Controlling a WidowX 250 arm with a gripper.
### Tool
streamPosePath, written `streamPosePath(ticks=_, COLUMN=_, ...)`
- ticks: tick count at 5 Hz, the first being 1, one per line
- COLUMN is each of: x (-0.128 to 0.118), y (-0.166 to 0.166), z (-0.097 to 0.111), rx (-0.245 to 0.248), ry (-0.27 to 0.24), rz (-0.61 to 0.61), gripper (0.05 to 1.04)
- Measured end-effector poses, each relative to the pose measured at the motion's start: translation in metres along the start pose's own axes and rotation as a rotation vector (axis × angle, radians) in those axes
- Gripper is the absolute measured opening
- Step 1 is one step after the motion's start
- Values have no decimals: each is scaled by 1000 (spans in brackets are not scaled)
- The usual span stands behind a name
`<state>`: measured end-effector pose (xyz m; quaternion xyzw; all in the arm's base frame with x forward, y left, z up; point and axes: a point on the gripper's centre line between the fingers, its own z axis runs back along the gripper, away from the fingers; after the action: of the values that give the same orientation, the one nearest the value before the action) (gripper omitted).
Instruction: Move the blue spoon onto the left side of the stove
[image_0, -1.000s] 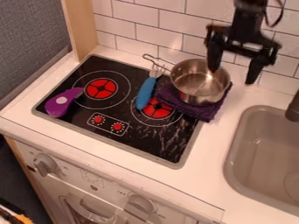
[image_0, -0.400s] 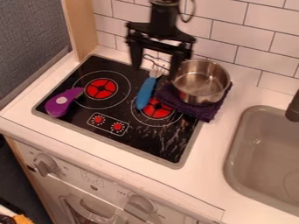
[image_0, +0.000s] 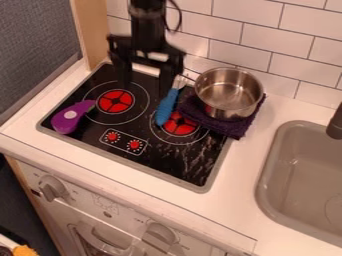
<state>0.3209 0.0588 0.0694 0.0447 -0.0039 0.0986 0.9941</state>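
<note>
I should pick up the blue spoon by its blue handle next, so my gripper can move it onto the stove's side by the purple spoon.
The gripper (image_0: 143, 90) hangs open over the back of the stove, its two fingers spread, with nothing between them. Its right finger is close to the blue-handled utensil (image_0: 165, 108), which I take as the blue spoon; its metal end looks fork-like and points to the back wall. The utensil lies across the stove's middle, its handle reaching the edge of the right burner (image_0: 179, 125). The stove (image_0: 125, 149) is black, and its left burner (image_0: 115, 101) lies below and in front of the gripper.
A metal pot (image_0: 229, 95) stands on a folded purple cloth (image_0: 230, 128) at the stove's back right. A purple spoon lies at the stove's left edge. The sink (image_0: 300, 175) is at the right, and a tiled wall (image_0: 257, 35) rises behind.
The gripper has moved left from above the pot's right side, past the pot, to the back of the stove, and lower. It stays open; the blue-handled utensil, pot and purple spoon have not moved.
</note>
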Motion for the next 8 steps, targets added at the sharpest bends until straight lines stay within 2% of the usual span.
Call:
streamPosePath(ticks=2, x=5, y=-3, z=-37, rx=12, ry=44, rz=20, gripper=1000)
streamPosePath(ticks=4, x=19, y=-12, z=-49, rx=31, ry=51, rz=16, gripper=1000)
streamPosePath(ticks=5, x=22, y=-14, z=-49, rx=28, ry=38, rz=32, gripper=1000)
streamPosePath(ticks=6, x=24, y=-18, z=-52, rx=16, ry=41, rz=39, gripper=931)
streamPosePath(ticks=8, x=19, y=-27, z=-59, rx=8, ry=44, rz=42, gripper=419)
